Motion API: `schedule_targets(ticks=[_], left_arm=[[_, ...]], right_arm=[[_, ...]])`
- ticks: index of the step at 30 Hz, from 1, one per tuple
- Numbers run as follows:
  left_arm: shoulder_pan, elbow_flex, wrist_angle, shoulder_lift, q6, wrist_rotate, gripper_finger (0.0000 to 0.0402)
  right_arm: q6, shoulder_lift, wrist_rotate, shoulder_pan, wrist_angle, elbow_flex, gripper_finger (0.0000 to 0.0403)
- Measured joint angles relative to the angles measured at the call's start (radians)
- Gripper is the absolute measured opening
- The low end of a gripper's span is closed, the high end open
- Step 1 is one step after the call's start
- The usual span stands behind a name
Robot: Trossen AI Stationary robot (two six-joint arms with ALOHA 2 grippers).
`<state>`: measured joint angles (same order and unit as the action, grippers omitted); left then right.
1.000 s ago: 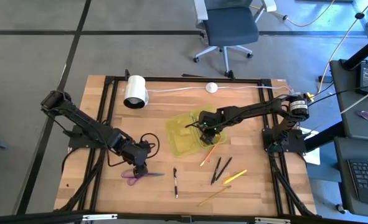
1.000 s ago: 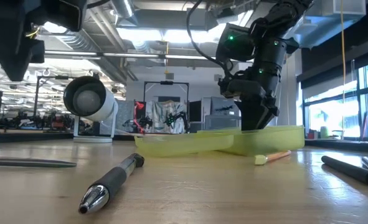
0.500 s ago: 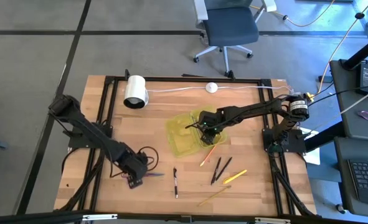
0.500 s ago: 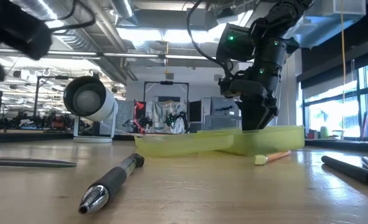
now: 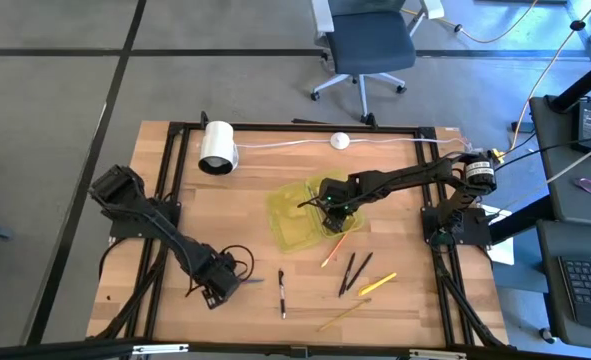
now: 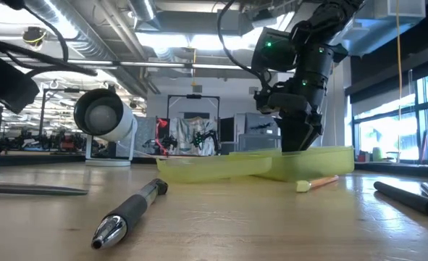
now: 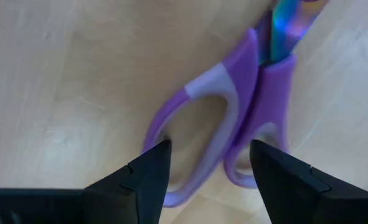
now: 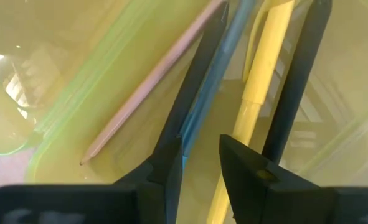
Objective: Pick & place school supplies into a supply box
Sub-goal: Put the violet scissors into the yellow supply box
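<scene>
Next, the left gripper grabs the handle loops of the scissors (image 7: pixel 233 106), to leave the blades free on the way to the supply box.
The purple-handled scissors (image 7: pixel 233 106) lie flat on the wood near the table's near-left corner, and only their blade tip (image 5: pixel 252 281) shows from above. My left gripper (image 7: pixel 208 155) is open above their handle loops, one finger on either side. My right gripper (image 8: pixel 201 149) points down into the yellow-green supply box (image 5: pixel 293 222) and is slightly open. A yellow pen (image 8: pixel 261 93), a blue pen (image 8: pixel 212 99) and a pale pencil (image 8: pixel 152 87) lie on the box floor beneath it. My left gripper comes from above with its fingers astride the scissors' handle loops (image 7: pixel 190 124). One fingertip (image 7: pixel 152 165) stands right at the outer edge of a loop, and I cannot tell whether it touches. The scissors lie flat on the table.
On the wood near the box lie a black pen (image 5: pixel 281 293), an orange pencil (image 5: pixel 333 250), two black pens (image 5: pixel 353 272), a yellow marker (image 5: pixel 376 284) and a yellow pencil (image 5: pixel 342 315). A white lamp (image 5: pixel 217 146) and a white puck (image 5: pixel 340 141) sit by the far edge.
My left gripper has moved toward the near edge and down, from beside the scissors to over their handles, which it now covers in the high view. The scissors have stayed where they were.
</scene>
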<state>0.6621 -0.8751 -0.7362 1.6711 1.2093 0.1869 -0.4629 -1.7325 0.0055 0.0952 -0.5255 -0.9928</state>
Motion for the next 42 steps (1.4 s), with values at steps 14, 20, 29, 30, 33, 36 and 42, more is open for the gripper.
schedule_targets(ticks=[14,20,29,30,33,36,42], left_arm=[[-0.002,0.002,-0.015,0.035,-0.045,0.015,0.0160],[-0.002,0.003,-0.008,0.035,-0.044,0.020,0.0096],[0.000,0.006,0.006,-0.003,-0.044,0.006,0.0053],[0.001,0.009,0.006,-0.013,-0.035,-0.006,0.0053],[-0.002,0.009,0.015,-0.063,-0.005,-0.079,0.0054],[-0.013,0.008,0.026,-0.109,0.008,-0.175,0.0055],[-0.083,0.007,0.124,-0.194,-0.045,-0.312,0.0055]], right_arm=[[-0.003,0.000,0.000,0.000,-0.007,0.000,0.0110],[0.000,0.001,-0.007,0.000,-0.010,0.000,0.0110],[0.031,0.121,-0.007,0.000,-0.031,0.000,0.0110],[0.036,0.142,-0.007,0.000,-0.031,0.000,0.0110],[0.052,0.215,-0.007,0.000,-0.025,0.000,0.0110],[0.085,0.282,-0.007,0.000,-0.012,0.000,0.0110],[0.212,0.388,-0.033,-0.002,0.021,0.000,0.0110]])
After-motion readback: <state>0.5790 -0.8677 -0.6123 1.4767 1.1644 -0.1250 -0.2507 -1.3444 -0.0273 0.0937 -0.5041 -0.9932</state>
